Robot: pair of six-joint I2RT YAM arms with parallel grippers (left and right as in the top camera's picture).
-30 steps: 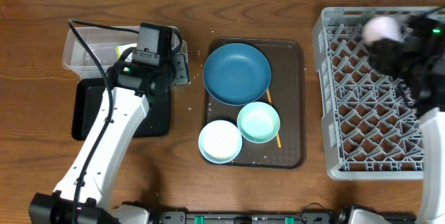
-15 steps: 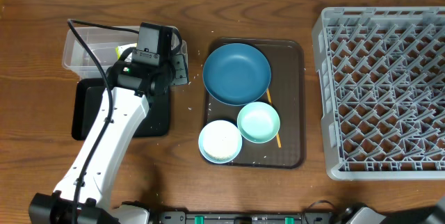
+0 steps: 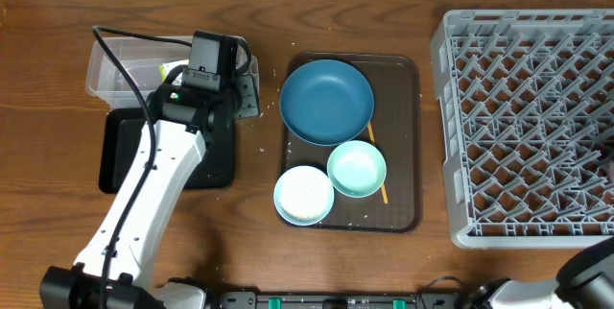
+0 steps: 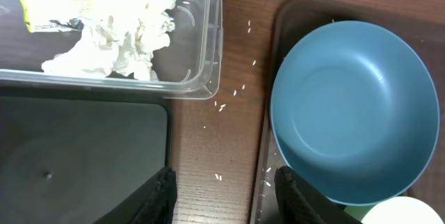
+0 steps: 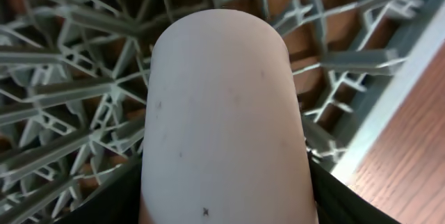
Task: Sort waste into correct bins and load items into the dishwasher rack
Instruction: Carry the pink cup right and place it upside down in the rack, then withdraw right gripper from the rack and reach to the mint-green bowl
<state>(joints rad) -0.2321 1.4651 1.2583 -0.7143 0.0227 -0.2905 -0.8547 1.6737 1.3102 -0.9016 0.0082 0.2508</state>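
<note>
My right gripper opens now, since the pink-white cup's lower end (image 5: 220,37) points down among the dishwasher rack's grey wires, so the cup would rest there.
My left gripper (image 4: 226,200) hangs open over bare wood between the black tray (image 4: 83,154) and the brown tray, nothing between its fingers; in the overhead view the left gripper (image 3: 247,95) sits beside the clear tub (image 3: 115,74). In that tub lie crumpled tissues (image 4: 125,43) and a yellow-green wrapper (image 4: 62,1). Rice grains (image 4: 221,106) dot the wood. The dark-blue dish (image 3: 326,101), mint bowl (image 3: 357,169), white bowl (image 3: 304,194) and yellow stick (image 3: 384,194) rest on the brown tray. My right gripper (image 5: 226,210) is shut on the pink-white cup (image 5: 222,113), above the dishwasher rack (image 5: 69,78) near its edge.
The brown serving tray (image 3: 408,136) lies mid-table, between the black tray (image 3: 120,155) on the left and the grey rack (image 3: 518,155) on the right. The left arm (image 3: 144,203) slants across the front left. Only the right arm's base (image 3: 585,275) shows overhead.
A second ago the right arm held the cup over the rack's far side in the overhead view; it has since left that view. The left arm has not moved.
</note>
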